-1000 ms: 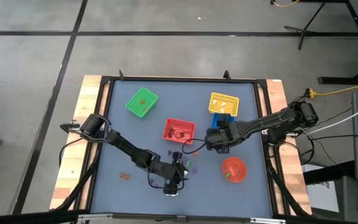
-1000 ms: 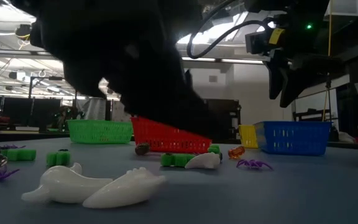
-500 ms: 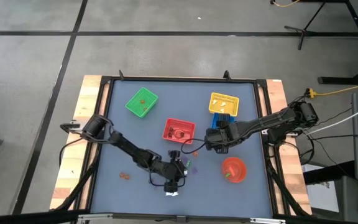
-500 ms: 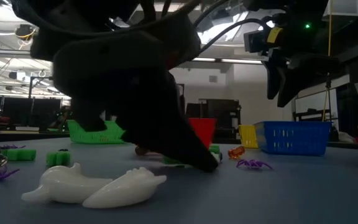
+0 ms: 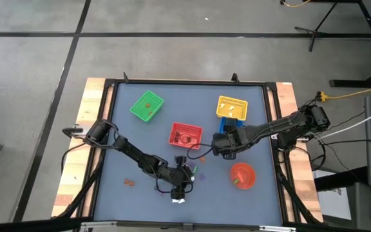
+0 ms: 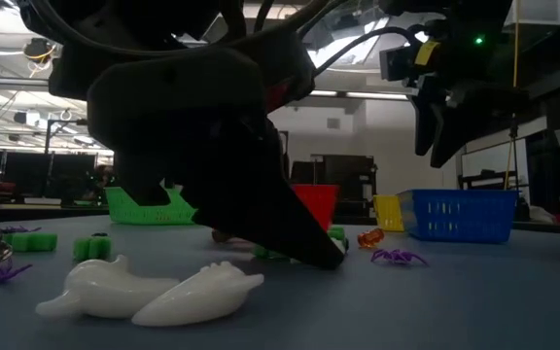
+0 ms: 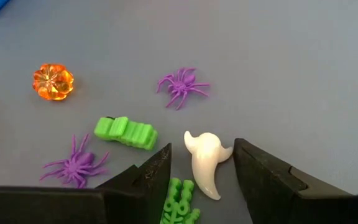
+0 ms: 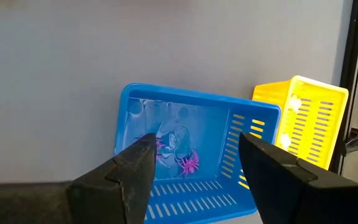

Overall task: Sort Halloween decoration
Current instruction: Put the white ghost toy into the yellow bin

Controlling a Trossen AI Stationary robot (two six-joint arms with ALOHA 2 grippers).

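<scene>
I am ready to close my left gripper on the white ghost, because its fingers reach down level with the white ghost's head, close to the table.
Small Halloween trinkets lie on the grey table. In the left wrist view these are a white ghost, two purple spiders, an orange pumpkin and green pieces. My left gripper is open and low over the table near its front middle. One finger stands on either side of the white ghost without touching it. My right gripper hangs open above the blue basket, which holds purple trinkets.
A green basket, a red basket and a yellow basket stand toward the back. A round red bowl sits at the front right. Two more white ghosts lie by the front edge, and orange bits at the front left.
My left gripper has sunk toward the table over the white ghost and rolled a little. In the low view its fingertip now reaches the tabletop and hides that ghost. The right arm has kept still.
</scene>
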